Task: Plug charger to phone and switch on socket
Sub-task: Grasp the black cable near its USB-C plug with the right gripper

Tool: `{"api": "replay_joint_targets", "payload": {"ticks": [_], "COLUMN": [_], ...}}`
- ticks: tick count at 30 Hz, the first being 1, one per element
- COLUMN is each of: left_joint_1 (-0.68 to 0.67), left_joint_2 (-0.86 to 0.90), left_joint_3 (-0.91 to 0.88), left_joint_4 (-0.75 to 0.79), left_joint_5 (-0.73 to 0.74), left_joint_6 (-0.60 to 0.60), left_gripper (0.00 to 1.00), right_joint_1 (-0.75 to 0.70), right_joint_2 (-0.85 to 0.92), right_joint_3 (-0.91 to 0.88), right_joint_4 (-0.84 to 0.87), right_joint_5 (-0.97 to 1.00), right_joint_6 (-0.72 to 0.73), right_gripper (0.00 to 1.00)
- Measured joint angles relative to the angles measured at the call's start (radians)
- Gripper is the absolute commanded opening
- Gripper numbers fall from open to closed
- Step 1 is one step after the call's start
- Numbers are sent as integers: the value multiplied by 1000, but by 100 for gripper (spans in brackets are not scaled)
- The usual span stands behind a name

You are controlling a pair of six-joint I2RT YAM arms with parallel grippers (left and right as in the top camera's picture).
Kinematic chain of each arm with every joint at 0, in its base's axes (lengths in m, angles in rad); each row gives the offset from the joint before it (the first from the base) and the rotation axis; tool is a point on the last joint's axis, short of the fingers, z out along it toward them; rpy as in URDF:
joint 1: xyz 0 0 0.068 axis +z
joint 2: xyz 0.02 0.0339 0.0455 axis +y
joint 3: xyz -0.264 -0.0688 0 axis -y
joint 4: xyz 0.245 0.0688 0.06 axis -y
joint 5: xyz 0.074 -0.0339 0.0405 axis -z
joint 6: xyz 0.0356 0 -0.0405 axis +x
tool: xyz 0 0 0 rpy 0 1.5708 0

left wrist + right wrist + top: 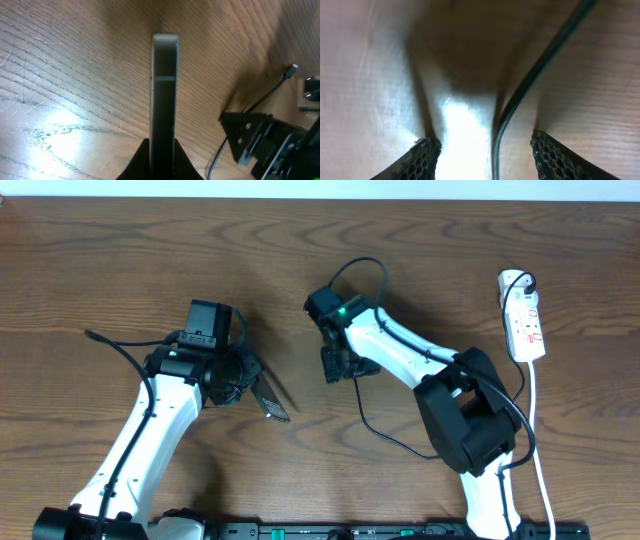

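Note:
The robot's right gripper should next grab the charger's cable just behind the connector, so the charger's tip stays free and points outward to plug into the phone (271, 400).
My left gripper (248, 383) is shut on the phone (271, 400), a dark slab held on edge well above the table. In the left wrist view the phone (165, 85) stands edge-on between my fingers (162, 152). The charger's thin black cable (385, 438) runs from under my right gripper (335, 366) toward the right. Its connector tip (292, 68) shows free above the table in the left wrist view. My right gripper (487, 150) is open close to the table, with the cable (525, 90) lying between its fingers. The white socket (527, 322) lies at the far right.
The charger's black plug (516, 281) sits in the far end of the socket. The socket's white cord (536, 415) runs down toward the front edge beside the right arm. A black robot cable (112, 344) loops left of the left arm.

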Motion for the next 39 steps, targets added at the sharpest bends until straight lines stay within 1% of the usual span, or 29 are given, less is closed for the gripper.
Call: {"api": "replay_joint_targets", "payload": {"ticks": [1,2,6,10,12,13,14,17,22,25,28,29,31,33,39], "left_joint_1": [0,0,0,0,0,0,0,0,0,0,0,0,0,0,0], "left_joint_2": [0,0,0,0,0,0,0,0,0,0,0,0,0,0,0], "left_joint_3": [0,0,0,0,0,0,0,0,0,0,0,0,0,0,0], "left_joint_4": [0,0,0,0,0,0,0,-1,-2,-3,-7,-8,-10,-13,-23], "left_joint_5": [0,0,0,0,0,0,0,0,0,0,0,0,0,0,0], "left_joint_6": [0,0,0,0,0,0,0,0,0,0,0,0,0,0,0], "left_gripper": [7,7,8,7,7,8,7,7,7,8,8,7,8,7,8], "right_joint_1": [-16,-33,-105,-124,-121,-121,-118,-106,-77,-69,-70,-70,-71,-76,-100], "right_joint_2": [0,1,2,7,16,23,31,48,57,59,59,59,59,60,60], "right_joint_3": [0,0,0,2,10,19,29,54,66,70,72,72,72,72,70], "right_joint_4": [23,46,122,142,137,134,136,138,141,124,110,108,103,97,95], "right_joint_5": [-6,-6,23,42,47,47,43,21,-33,-63,-84,-88,-95,-100,-150], "right_joint_6": [31,59,153,201,215,224,226,230,230,230,230,231,239,254,273], "right_gripper": [55,53,52,50,41,34,31,26,25,27,24,22,15,2,1]}}
